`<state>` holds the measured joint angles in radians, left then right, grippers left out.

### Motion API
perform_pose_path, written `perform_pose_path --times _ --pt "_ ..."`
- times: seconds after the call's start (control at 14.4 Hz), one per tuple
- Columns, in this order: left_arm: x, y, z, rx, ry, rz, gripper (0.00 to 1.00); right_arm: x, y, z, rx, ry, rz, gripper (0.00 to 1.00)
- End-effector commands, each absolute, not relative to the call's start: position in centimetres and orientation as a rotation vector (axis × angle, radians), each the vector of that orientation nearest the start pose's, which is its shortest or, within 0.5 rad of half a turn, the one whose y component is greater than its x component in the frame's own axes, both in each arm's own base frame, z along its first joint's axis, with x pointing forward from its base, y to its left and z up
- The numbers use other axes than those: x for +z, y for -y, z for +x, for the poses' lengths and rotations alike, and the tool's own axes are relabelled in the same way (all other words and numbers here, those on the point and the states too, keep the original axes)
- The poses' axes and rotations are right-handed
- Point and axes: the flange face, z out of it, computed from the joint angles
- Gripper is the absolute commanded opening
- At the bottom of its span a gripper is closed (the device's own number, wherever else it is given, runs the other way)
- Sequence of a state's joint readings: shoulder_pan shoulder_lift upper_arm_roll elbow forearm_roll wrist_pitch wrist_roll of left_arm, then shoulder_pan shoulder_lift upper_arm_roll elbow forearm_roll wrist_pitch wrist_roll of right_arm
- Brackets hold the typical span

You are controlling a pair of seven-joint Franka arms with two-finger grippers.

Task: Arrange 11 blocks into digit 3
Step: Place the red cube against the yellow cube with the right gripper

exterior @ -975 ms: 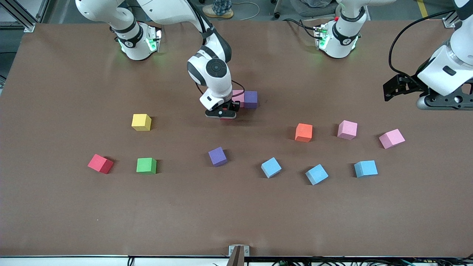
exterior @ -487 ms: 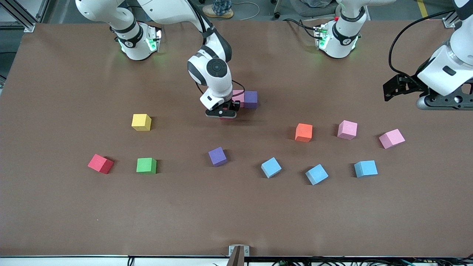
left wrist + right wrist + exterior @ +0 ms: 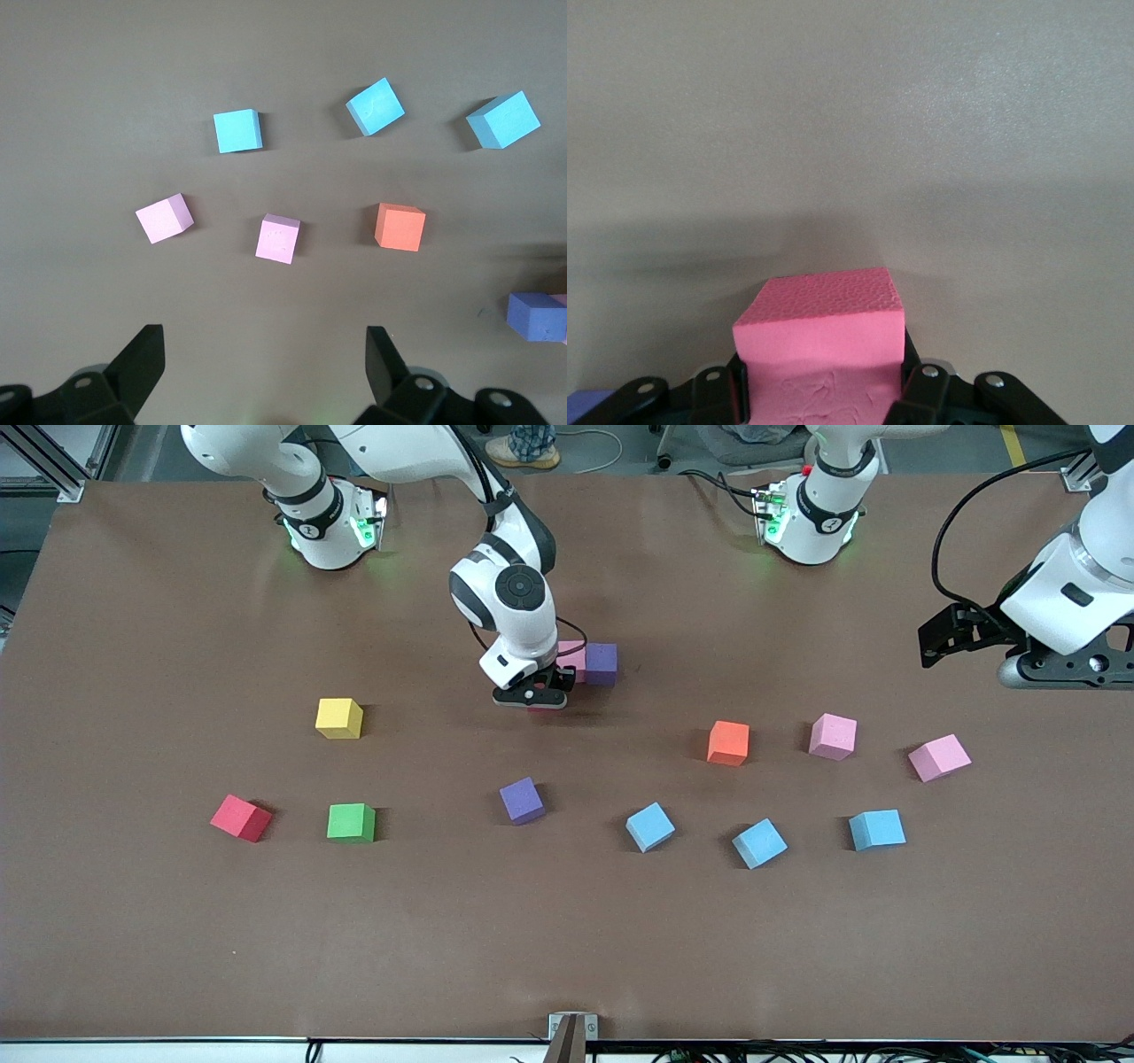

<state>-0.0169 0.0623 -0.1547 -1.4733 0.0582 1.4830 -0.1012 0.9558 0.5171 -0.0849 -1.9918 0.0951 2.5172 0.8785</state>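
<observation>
The deep pink block's lower edge (image 3: 829, 274) meets the shadowed table and the block would rest in place, so it is time for my right gripper to open now.
My right gripper (image 3: 531, 696) is shut on a deep pink block (image 3: 824, 332), low over the table's middle. Right beside it a pale pink block (image 3: 573, 655) and a purple block (image 3: 601, 662) sit touching. Loose blocks lie nearer the camera: yellow (image 3: 338, 717), red (image 3: 240, 817), green (image 3: 351, 822), purple (image 3: 522, 800), three light blue (image 3: 650, 826) (image 3: 759, 843) (image 3: 877, 829), orange (image 3: 728, 742) and two pink (image 3: 833, 736) (image 3: 939, 757). My left gripper (image 3: 264, 354) hangs open and empty above the left arm's end of the table, over bare table beside the pink ones.
The brown table (image 3: 567, 939) is bare along its edge nearest the camera. A small metal bracket (image 3: 572, 1027) sits at the middle of that edge. Both arm bases stand along the edge farthest from the camera.
</observation>
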Motion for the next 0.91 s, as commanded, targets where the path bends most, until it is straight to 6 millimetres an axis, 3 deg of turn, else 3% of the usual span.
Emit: perform_pose_path --times 0.0,0.14,0.28,0.7,0.84 --pt "63.1 8.8 55.7 0.066 -0.119 -3.084 1.00 19.7 -46.2 38.8 0.038 -0.102 -3.139 0.47" --pt "63.1 8.8 55.7 0.066 -0.119 -3.084 1.00 19.7 -46.1 38.9 0.038 -0.092 -3.139 0.64" --pt "63.1 8.9 55.7 0.066 -0.122 -3.084 1.00 19.9 -46.2 39.0 0.032 -0.080 -3.138 1.00" --pt "63.2 8.9 55.7 0.062 -0.122 -3.084 1.00 20.7 -46.2 39.3 0.026 -0.043 -3.132 1.00" --pt "63.2 8.8 55.7 0.062 -0.119 -3.084 1.00 22.6 -46.6 39.6 0.031 -0.049 -3.125 1.00"
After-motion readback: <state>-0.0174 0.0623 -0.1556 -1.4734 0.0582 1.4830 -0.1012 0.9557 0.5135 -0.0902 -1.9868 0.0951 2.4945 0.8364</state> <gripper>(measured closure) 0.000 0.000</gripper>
